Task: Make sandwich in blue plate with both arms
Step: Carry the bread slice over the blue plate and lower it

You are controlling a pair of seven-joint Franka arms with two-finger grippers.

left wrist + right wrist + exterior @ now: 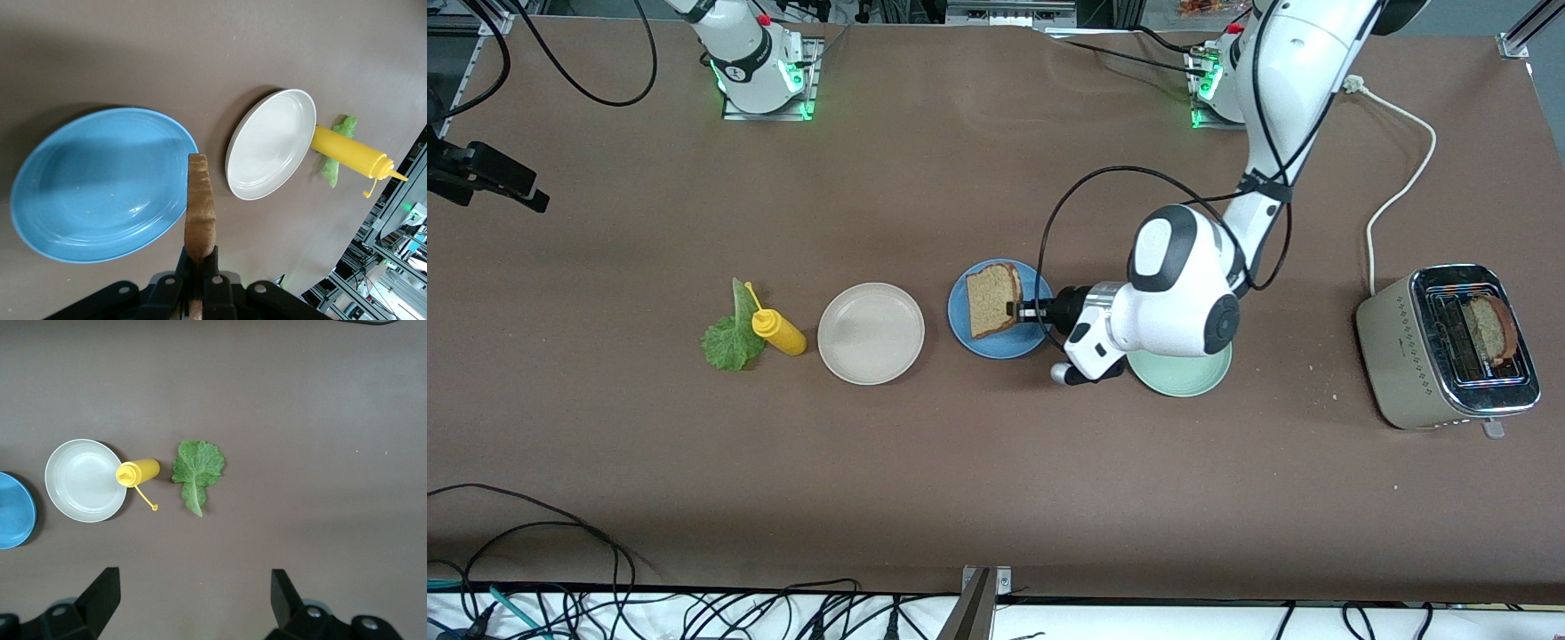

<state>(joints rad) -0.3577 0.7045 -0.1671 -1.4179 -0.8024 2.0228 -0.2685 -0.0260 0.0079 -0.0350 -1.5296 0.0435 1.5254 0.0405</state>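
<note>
The bread slice hangs above the blue plate, so the slice comes down onto the plate, before my left gripper releases it.
My left gripper (1021, 310) is shut on the crust edge of a brown bread slice (992, 300) and holds it over the blue plate (1000, 342). In the left wrist view the slice (201, 213) shows edge-on between the left gripper's (199, 257) closed fingers, beside the empty blue plate (100, 193). A second bread slice (1489, 329) stands in the toaster (1449, 347). The green lettuce leaf (729, 338) lies on the table toward the right arm's end. My right gripper (193, 600) is open and empty, high above the table near the lettuce (197, 470); it shows at the left edge of the front view.
A yellow squeeze bottle (778, 331) stands beside the lettuce. A beige plate (871, 333) sits between the bottle and the blue plate. A mint-green plate (1183, 373) lies under the left arm's wrist. The toaster's white cord (1396, 191) runs toward the left arm's base.
</note>
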